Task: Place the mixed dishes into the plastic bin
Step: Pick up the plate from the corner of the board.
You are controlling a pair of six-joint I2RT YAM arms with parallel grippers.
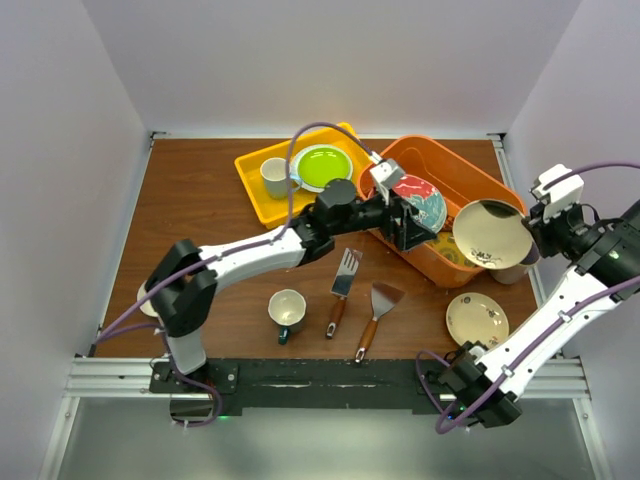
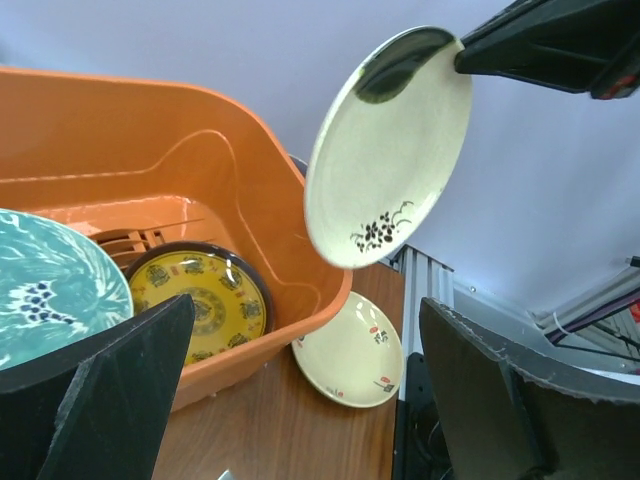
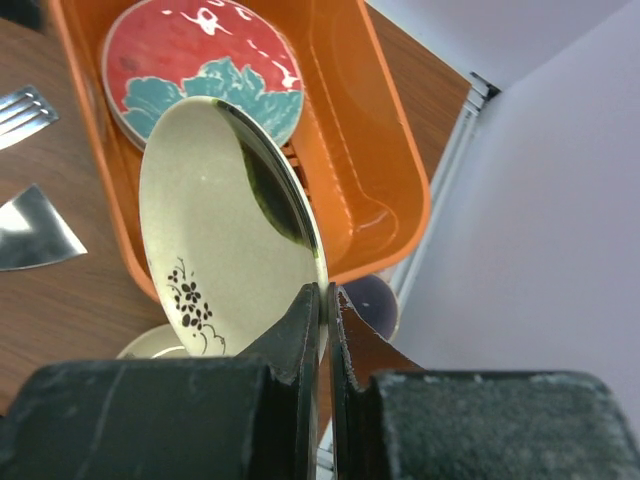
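Note:
My left gripper isn't ready to close yet, because its fingers are open with nothing between them, short of the cream plate (image 2: 330, 205) in my right gripper. It should move toward that plate first and then close on it.
The orange plastic bin (image 1: 455, 170) stands at the back right. A red and teal plate (image 1: 421, 199) leans inside it, and a yellow patterned plate (image 2: 205, 300) lies on its bottom. My left gripper (image 1: 408, 232) is open and empty at the bin's near wall, beside the red and teal plate (image 2: 50, 290). My right gripper (image 3: 326, 300) is shut on the rim of a cream plate with a black flower (image 3: 210, 230), holding it tilted above the bin's right end (image 1: 490, 233). Another cream plate (image 1: 477, 320) lies on the table. A dark-teal mug (image 1: 287, 311) stands at the front.
Two wooden-handled spatulas (image 1: 343, 285) (image 1: 375, 315) lie in the front middle. A yellow tray (image 1: 262, 196) at the back holds a lime green plate (image 1: 320, 167) and a white mug (image 1: 274, 177). A pale cup with a dark inside (image 3: 370, 300) sits by the bin's right corner.

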